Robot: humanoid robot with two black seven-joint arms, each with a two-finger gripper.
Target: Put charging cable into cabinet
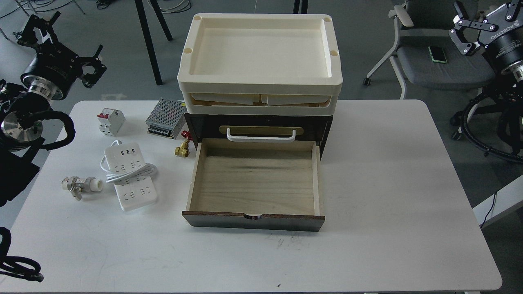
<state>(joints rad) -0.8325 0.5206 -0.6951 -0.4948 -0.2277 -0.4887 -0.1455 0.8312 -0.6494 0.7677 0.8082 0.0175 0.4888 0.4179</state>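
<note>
The long power strip reaches out on both sides of its wound cord. My left gripper will next grab the power strip by its cord-wrapped middle.
A flat white power strip with its thick cord wound across the middle lies on the white table left of the cabinet. The dark brown cabinet stands at the table's centre with its lower drawer pulled out toward me, its pale wood interior bare. My left gripper hangs open above the table's far left corner, well away from the strip. High at the right, off the table, my right gripper is held open with nothing in it.
Stacked cream plastic trays sit on top of the cabinet. Left of it lie a silver perforated power supply, a white-and-red circuit breaker, a brass valve and a white pipe fitting. A grey office chair stands behind right.
</note>
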